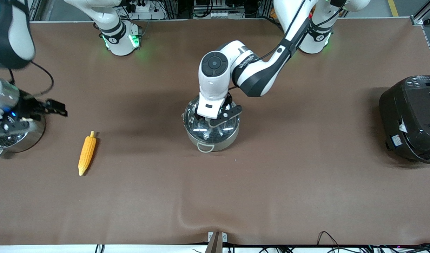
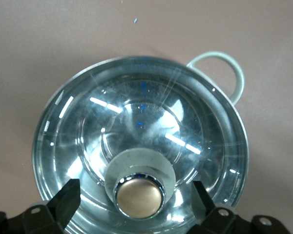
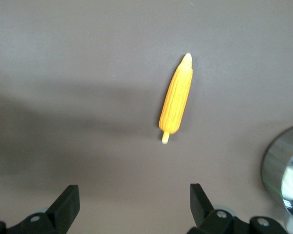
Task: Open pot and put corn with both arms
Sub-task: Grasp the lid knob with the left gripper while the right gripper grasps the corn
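The pot needs to be open for the corn, so I should next grab the glass lid with my left gripper by its copper-coloured knob (image 2: 140,195).
The pot (image 1: 215,138) stands mid-table with its glass lid (image 1: 200,131) on. In the left wrist view the lid (image 2: 136,126) fills the frame, with a pale loop handle (image 2: 219,68) at the pot's rim. My left gripper (image 1: 215,121) is open right over the lid, one finger (image 2: 68,200) on each side of the copper-coloured knob (image 2: 140,195), not touching it. The corn (image 1: 86,154) lies on the brown cloth toward the right arm's end. My right gripper (image 1: 55,107) is open and empty in the air; the corn (image 3: 177,100) lies ahead of its fingers (image 3: 68,204).
Another steel pot (image 1: 14,137) stands under the right arm at the table's end and shows in the right wrist view (image 3: 283,170). A big black rice cooker (image 1: 411,119) stands at the left arm's end. The cloth has a wrinkle (image 1: 200,214) near the front edge.
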Motion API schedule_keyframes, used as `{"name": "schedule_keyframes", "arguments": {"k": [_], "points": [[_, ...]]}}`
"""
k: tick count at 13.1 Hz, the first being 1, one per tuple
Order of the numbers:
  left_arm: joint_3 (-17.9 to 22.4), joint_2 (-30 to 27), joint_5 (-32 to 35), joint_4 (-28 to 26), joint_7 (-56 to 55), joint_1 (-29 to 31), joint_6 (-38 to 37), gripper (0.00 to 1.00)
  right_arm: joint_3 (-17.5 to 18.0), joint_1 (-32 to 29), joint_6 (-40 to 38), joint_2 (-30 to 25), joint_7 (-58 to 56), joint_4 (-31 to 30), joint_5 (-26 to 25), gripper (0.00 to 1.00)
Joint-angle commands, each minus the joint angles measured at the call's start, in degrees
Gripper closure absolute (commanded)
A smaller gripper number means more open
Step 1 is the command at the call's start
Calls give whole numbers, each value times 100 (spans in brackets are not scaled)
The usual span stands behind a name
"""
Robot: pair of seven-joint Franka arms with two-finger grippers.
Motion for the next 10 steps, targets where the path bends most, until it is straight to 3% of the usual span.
{"name": "schedule_keyframes", "arguments": {"k": [1, 5, 10], "points": [[100, 129, 105, 135, -134, -102, 15, 0, -24, -26, 809, 365, -3, -381, -53, 0], [91, 77, 123, 65, -230, -111, -29, 0, -51, -272, 1953, 1376, 6, -444, -62, 0], [83, 94, 114, 47, -248, -173, -29, 0, -51, -369, 2526, 2315, 15, -155, -62, 0]]}}
